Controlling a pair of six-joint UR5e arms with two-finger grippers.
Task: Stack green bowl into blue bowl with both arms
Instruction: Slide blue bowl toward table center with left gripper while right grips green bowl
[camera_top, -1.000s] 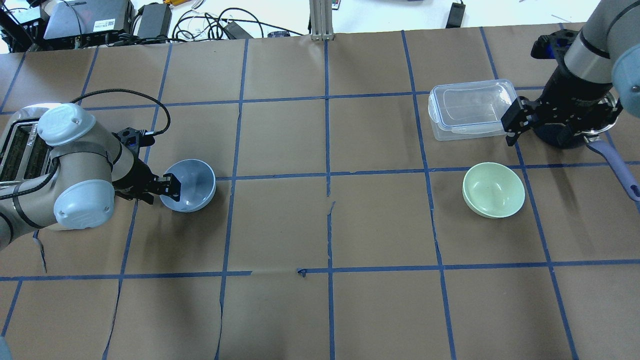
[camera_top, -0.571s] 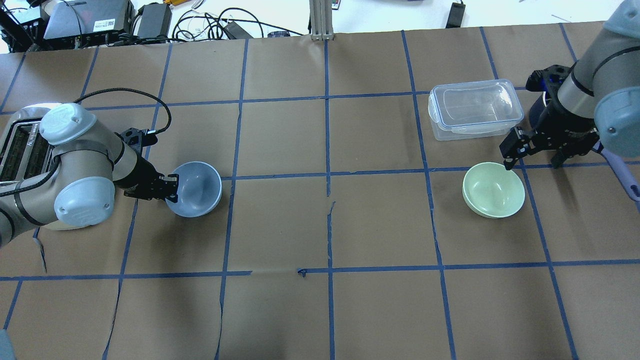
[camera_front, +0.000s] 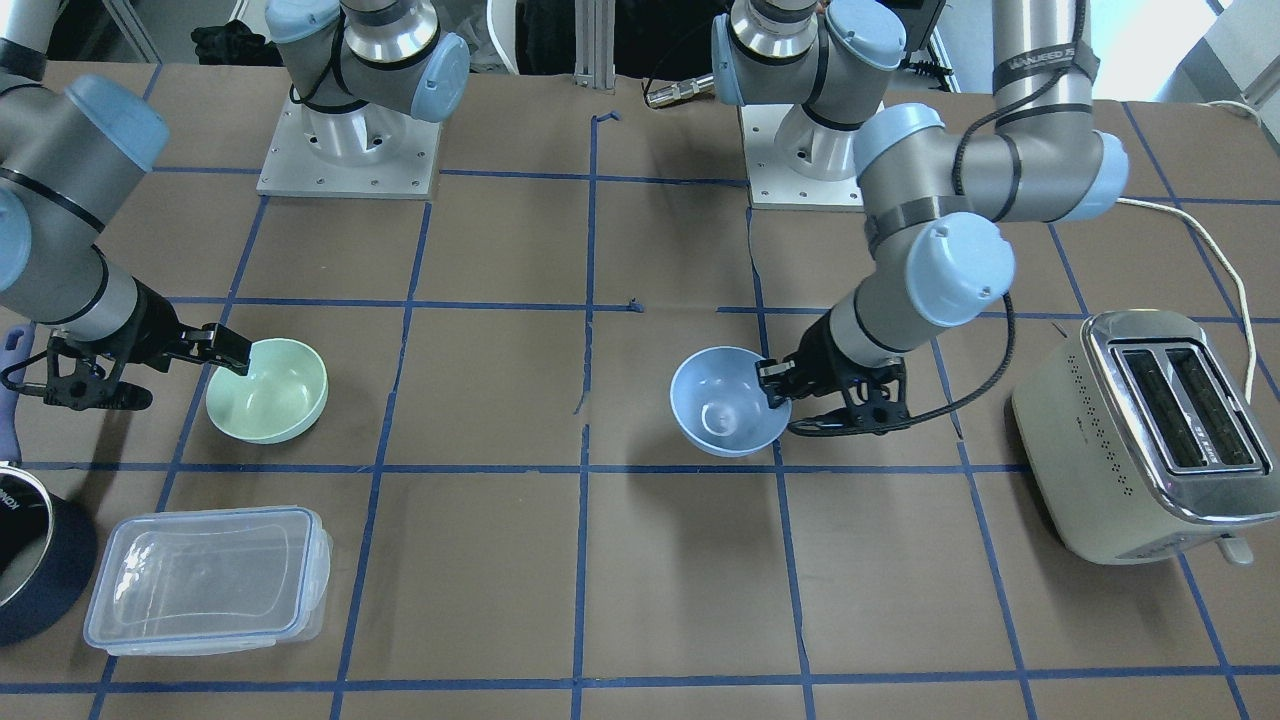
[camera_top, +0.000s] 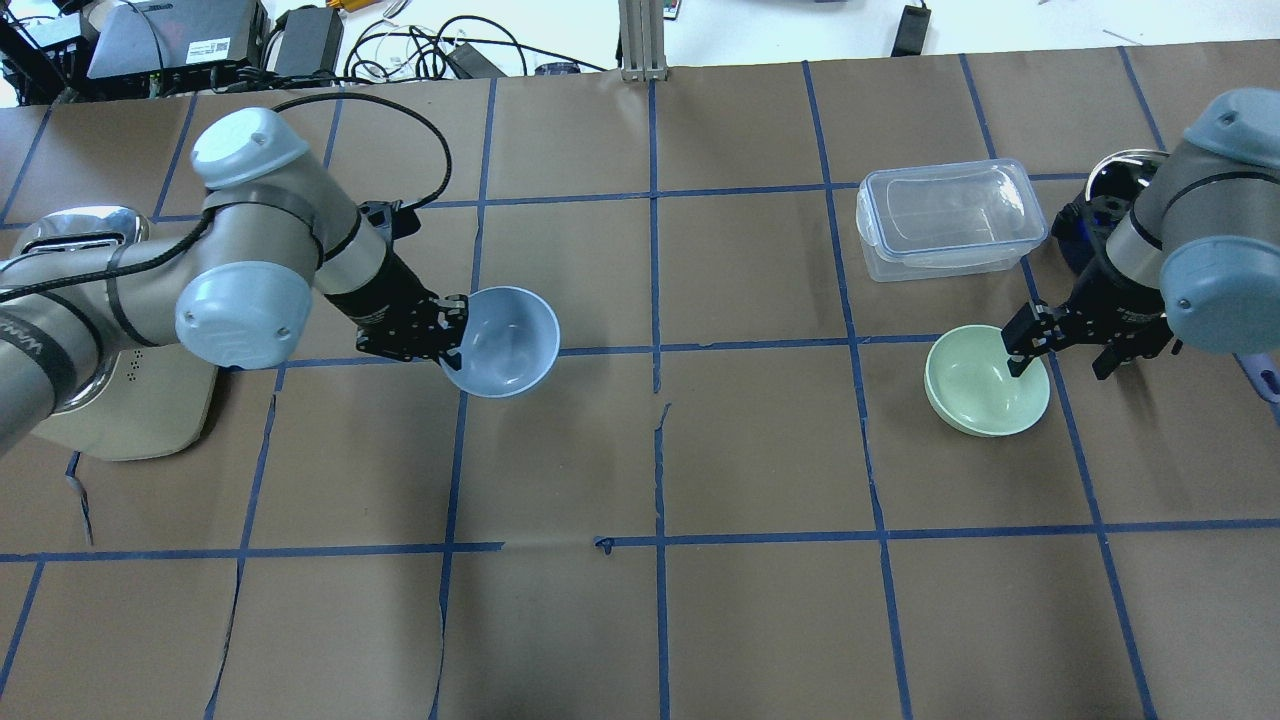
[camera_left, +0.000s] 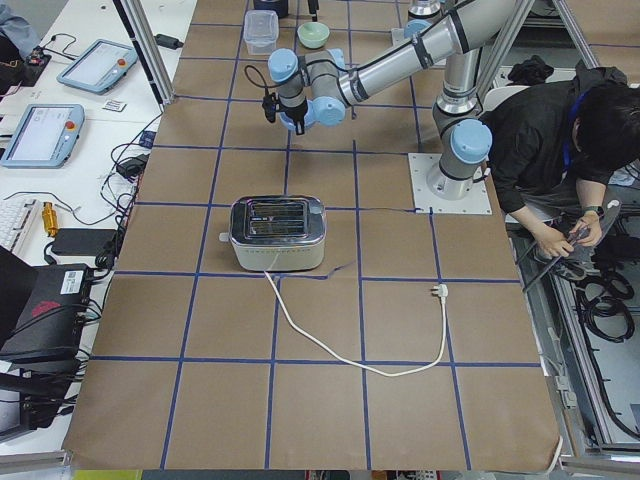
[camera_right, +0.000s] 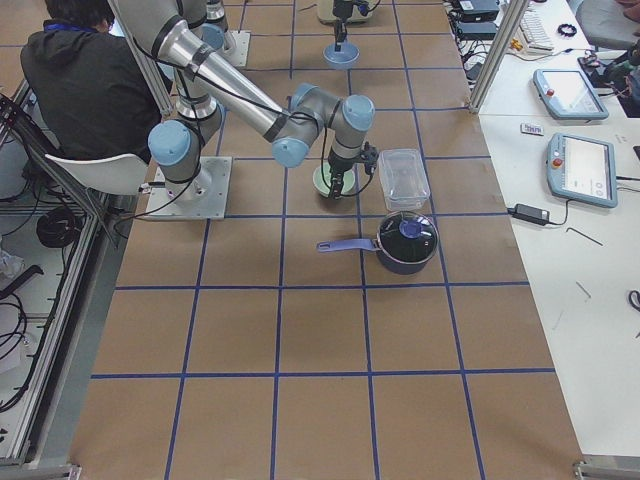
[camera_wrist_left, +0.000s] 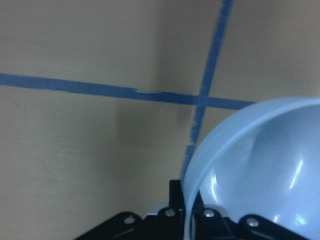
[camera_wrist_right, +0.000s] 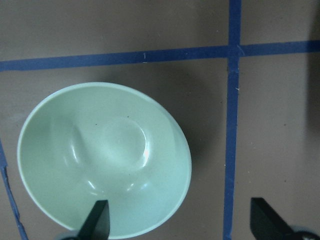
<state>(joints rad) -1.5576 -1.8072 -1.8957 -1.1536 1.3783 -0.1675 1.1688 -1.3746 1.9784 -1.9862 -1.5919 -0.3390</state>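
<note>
The green bowl needs to be stacked into the blue bowl, so my right gripper needs to grab the green bowl by its rim (camera_wrist_right: 181, 200) next.
The pale blue bowl (camera_top: 505, 340) hangs tilted, a little above the table left of centre. My left gripper (camera_top: 450, 335) is shut on its left rim. The front view shows the same grip (camera_front: 775, 390) on the blue bowl (camera_front: 722, 402), and the left wrist view shows the rim (camera_wrist_left: 265, 170) between the jaws. The mint-green bowl (camera_top: 985, 385) sits on the table at the right. My right gripper (camera_top: 1060, 362) is open and straddles its right rim. One finger (camera_wrist_right: 97, 222) is over the green bowl's (camera_wrist_right: 105, 160) inside, the other outside it.
A clear rectangular container (camera_top: 945, 218) lies just behind the green bowl. A dark blue pot (camera_right: 405, 240) with a long handle stands at the far right. A cream toaster (camera_top: 150, 400) stands at the far left, under my left arm. Blue tape lines cross the brown paper.
My left gripper has lifted the blue bowl and carried it right, toward the table's centre. My right gripper has come down from beside the container onto the green bowl's rim.
</note>
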